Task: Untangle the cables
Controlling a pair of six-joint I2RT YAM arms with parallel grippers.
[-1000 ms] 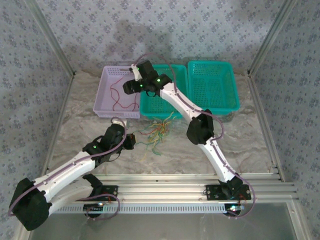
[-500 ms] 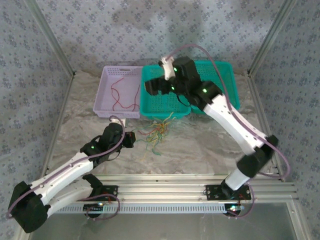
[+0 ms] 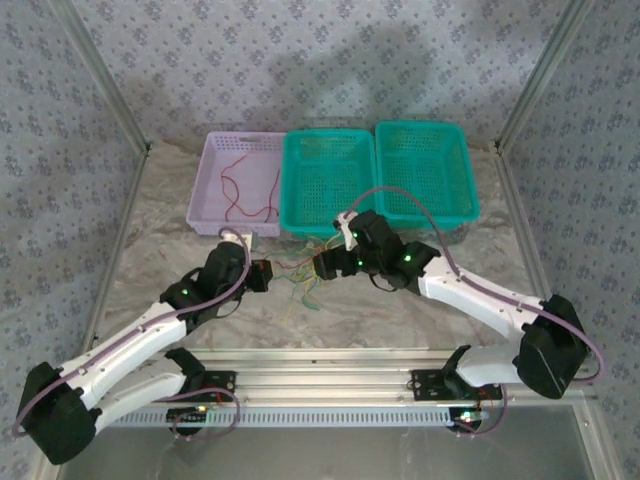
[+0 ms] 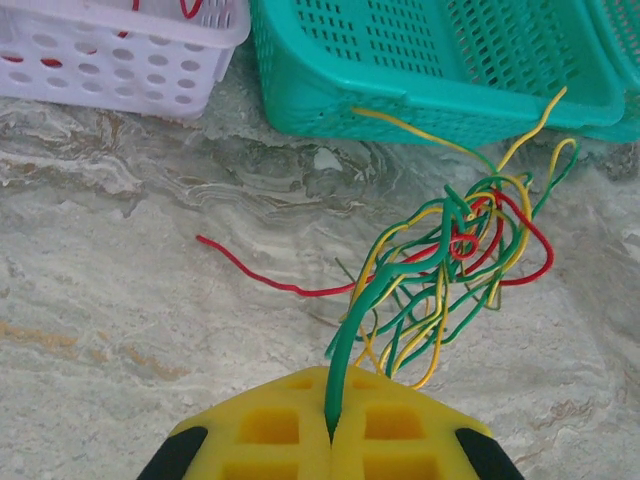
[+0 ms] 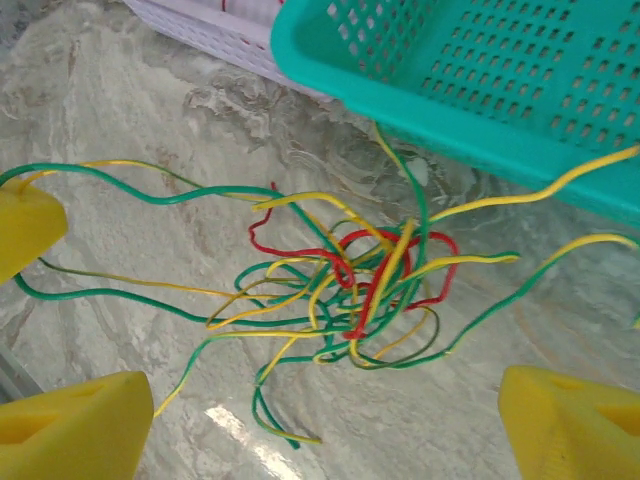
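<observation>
My right gripper will next grab the tangle by its knotted heap to anchor it, so my left gripper can untangle the tangle's green cable.
The cables (image 3: 308, 272) lie as a tangle of thin red, green and yellow wires on the marble table, just in front of the middle basket. My left gripper (image 3: 267, 277) sits at the tangle's left side, shut on a green cable (image 4: 352, 330) that runs from its yellow pads (image 4: 400, 430) up into the knot (image 4: 455, 262). My right gripper (image 3: 323, 265) hovers over the tangle's right side. Its yellow fingers stand wide apart, the knot (image 5: 372, 278) lies ahead of them and nothing is between them. Two red cables (image 3: 245, 195) lie in the lavender basket.
Three baskets stand in a row at the back: a lavender basket (image 3: 203, 195), a middle teal basket (image 3: 290, 190) and a right teal basket (image 3: 468, 185). The teal basket's wall (image 5: 480, 110) is close behind the knot. Metal frame posts flank the table.
My right arm swung from above the lavender and teal baskets down and forward to the tangle, its jaws widening on the way. The left gripper stayed put, still pinching the green cable.
</observation>
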